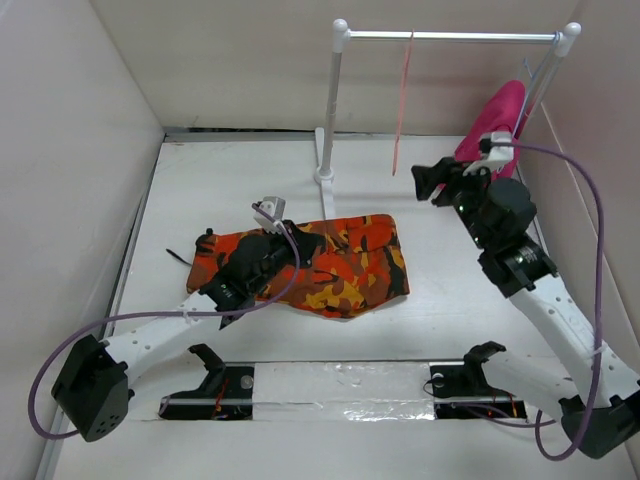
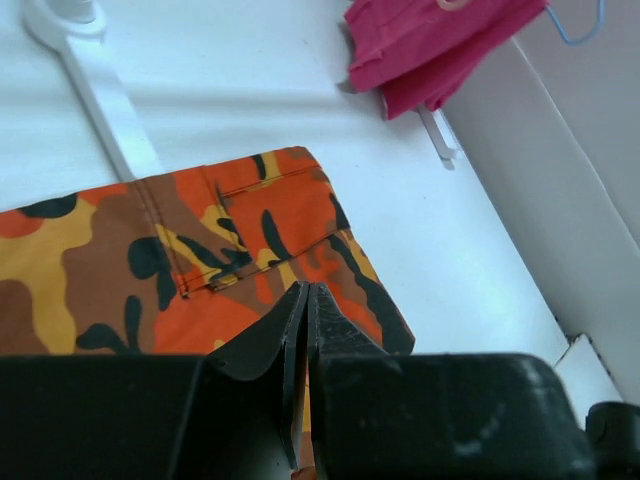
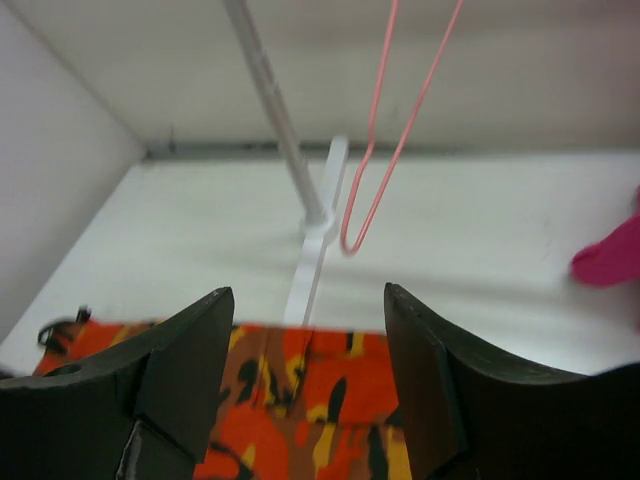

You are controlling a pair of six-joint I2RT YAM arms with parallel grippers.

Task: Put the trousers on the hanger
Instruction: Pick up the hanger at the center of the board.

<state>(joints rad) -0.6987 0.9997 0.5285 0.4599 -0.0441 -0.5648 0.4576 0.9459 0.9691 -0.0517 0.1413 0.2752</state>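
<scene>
The upper part of the hanger needs to stay free for unhooking and handing over. My right gripper should next grab the salmon-pink hanger [image 1: 403,100] by one wire near its lower loop [image 1: 396,153].
The camouflage trousers [image 1: 350,265] lie folded flat on the table's middle, and also show in the left wrist view [image 2: 130,260] and the right wrist view [image 3: 330,400]. My left gripper [image 1: 305,248] is low over their middle with its jaws shut [image 2: 305,292]; the cloth under the tips looks flat. The salmon-pink hanger [image 1: 403,100] hangs from the white rail, its lower loop seen ahead in the right wrist view [image 3: 348,250]. My right gripper [image 1: 428,183] is open and empty [image 3: 310,300], raised right of the hanger and pointing toward it.
The white tube rail frame [image 1: 450,37] stands at the back, its left post and foot [image 1: 325,180] just behind the trousers. A magenta garment [image 1: 495,125] hangs at the rail's right end on a pale wire hanger [image 2: 575,30]. White walls enclose the table.
</scene>
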